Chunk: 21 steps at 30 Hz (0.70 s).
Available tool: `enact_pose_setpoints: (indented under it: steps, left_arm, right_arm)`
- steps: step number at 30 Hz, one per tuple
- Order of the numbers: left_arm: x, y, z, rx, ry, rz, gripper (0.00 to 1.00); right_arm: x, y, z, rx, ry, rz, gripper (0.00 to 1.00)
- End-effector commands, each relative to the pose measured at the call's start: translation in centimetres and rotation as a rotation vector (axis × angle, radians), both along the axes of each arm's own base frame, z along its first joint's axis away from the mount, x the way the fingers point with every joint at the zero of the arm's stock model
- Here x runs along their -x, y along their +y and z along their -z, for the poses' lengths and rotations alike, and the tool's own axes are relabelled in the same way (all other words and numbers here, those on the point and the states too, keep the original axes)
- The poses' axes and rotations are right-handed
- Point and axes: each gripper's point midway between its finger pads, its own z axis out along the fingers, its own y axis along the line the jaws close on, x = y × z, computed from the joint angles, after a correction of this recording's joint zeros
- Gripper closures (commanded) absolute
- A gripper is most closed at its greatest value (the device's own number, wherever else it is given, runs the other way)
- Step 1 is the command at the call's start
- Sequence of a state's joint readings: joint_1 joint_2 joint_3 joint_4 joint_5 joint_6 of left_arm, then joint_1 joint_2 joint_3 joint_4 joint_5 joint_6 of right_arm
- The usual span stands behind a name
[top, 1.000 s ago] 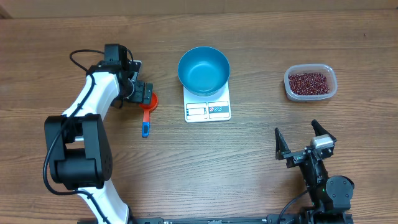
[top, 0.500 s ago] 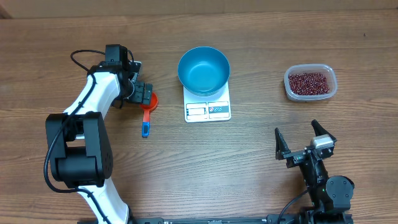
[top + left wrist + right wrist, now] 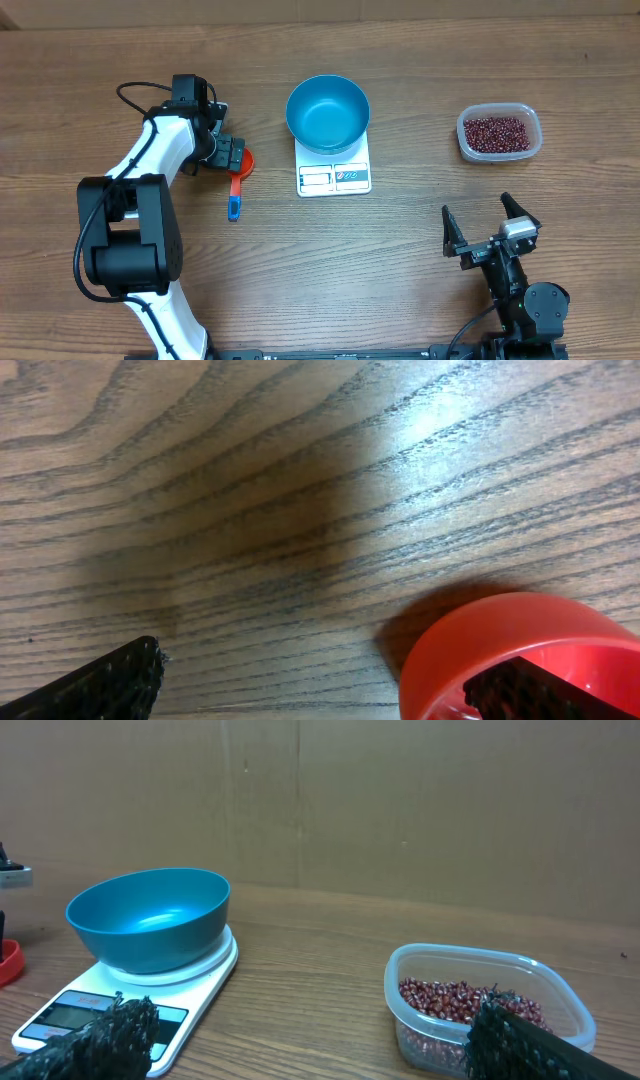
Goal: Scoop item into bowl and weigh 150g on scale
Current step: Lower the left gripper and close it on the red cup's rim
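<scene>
My left gripper closes on the scoop's rim (image 3: pixel 240 162) (image 3: pixel 424 678) now. It lies between the fingers, one inside the cup and one outside, so closing now would catch it.
The blue bowl (image 3: pixel 328 113) (image 3: pixel 150 920) stands empty on the white scale (image 3: pixel 334 177) (image 3: pixel 120 1005) at the table's centre. The item, dark red beans (image 3: pixel 497 131) (image 3: pixel 458 1001), fills a clear container (image 3: pixel 465 148) (image 3: pixel 478 961) at the right. An orange-red scoop (image 3: pixel 237 180) (image 3: pixel 490 645) with a blue handle end lies left of the scale. My left gripper (image 3: pixel 238 156) (image 3: pixel 320 695) is open low over the scoop's cup, one finger (image 3: pixel 530 695) inside the cup and the other finger (image 3: pixel 100 685) outside on the wood. My right gripper (image 3: pixel 490 225) (image 3: pixel 315 1050) stands open and empty near the front edge, facing scale and container.
A cardboard wall (image 3: pixel 400 800) closes off the back of the table. The scoop's red cup edge (image 3: pixel 8 963) shows at the far left of the right wrist view. Bare wood (image 3: pixel 400 230) lies between the scale and my right gripper.
The left arm has shifted very slightly to the right while its gripper stays at the scoop's cup. The right arm has not moved.
</scene>
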<state>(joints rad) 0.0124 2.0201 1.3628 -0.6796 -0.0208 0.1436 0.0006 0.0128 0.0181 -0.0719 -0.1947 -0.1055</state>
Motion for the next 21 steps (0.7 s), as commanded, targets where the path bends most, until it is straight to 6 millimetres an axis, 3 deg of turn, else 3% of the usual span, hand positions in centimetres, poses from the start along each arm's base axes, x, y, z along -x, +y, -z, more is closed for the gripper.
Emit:
enact_pose_setpoints:
  steps: [1, 8, 15, 21]
  left_arm:
    - [0.17, -0.31, 0.55, -0.020, 0.016, 0.045, 0.00]
    - [0.20, -0.91, 0.55, -0.026, 0.018, 0.082, 0.01]
    - [0.14, -0.91, 0.54, -0.027, 0.015, 0.082, 0.21]
    - [0.14, -0.91, 0.54, -0.027, 0.015, 0.086, 0.27]
  right_arm:
    - [-0.02, -0.13, 0.13, 0.000, -0.006, 0.006, 0.00]
    - [-0.02, -0.13, 0.13, 0.000, -0.006, 0.006, 0.00]
    - [-0.02, -0.13, 0.13, 0.000, -0.006, 0.006, 0.00]
    - [-0.02, -0.13, 0.13, 0.000, -0.006, 0.006, 0.00]
